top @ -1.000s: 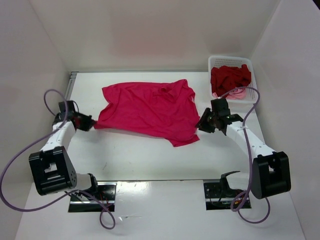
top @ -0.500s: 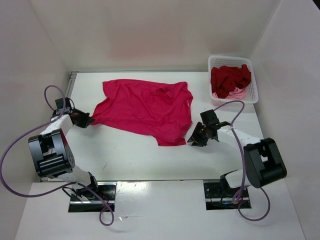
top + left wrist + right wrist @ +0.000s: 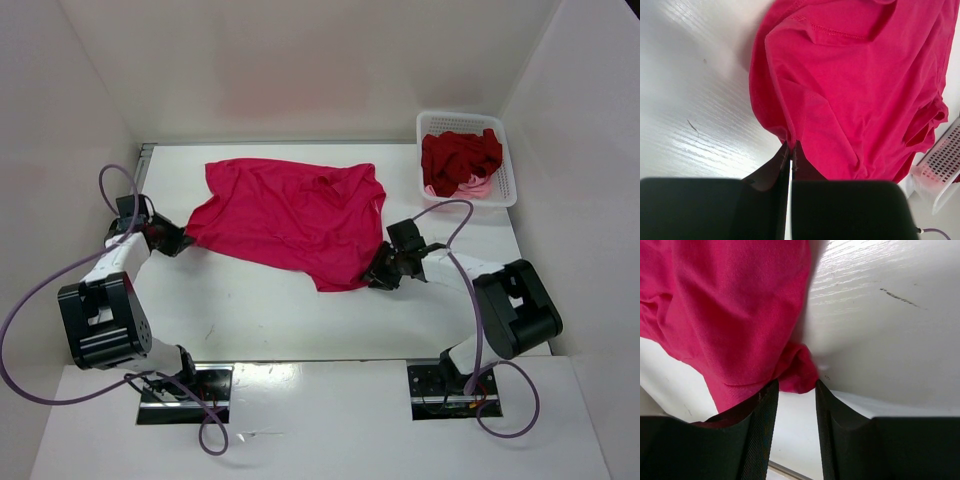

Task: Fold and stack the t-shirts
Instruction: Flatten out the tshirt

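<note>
My right gripper should close on the t-shirt's corner. The t-shirt's bunched corner [image 3: 364,282] is between its fingers, so it would hold the magenta-red t-shirt [image 3: 290,215] now.
A bright magenta-red t-shirt [image 3: 290,215] lies spread out across the middle of the table. My left gripper [image 3: 180,240] is shut on its left corner; in the left wrist view the jaws [image 3: 791,146] pinch a thin fold of the shirt [image 3: 850,85]. My right gripper [image 3: 378,275] is at the shirt's near right corner, open. In the right wrist view a bunched lump of the shirt [image 3: 725,305] sits right at the tips of the right gripper [image 3: 796,385]. A dark crimson t-shirt [image 3: 458,155] and a light pink t-shirt [image 3: 475,187] lie in the basket.
The white mesh basket [image 3: 505,150] stands at the back right corner, its edge also showing in the left wrist view [image 3: 945,165]. White walls close in the table on three sides. Purple cables loop from both arms.
My right gripper moved down and left from the shirt's right edge to its near right corner, and that side of the shirt shifted left. The left gripper kept its hold and barely moved.
</note>
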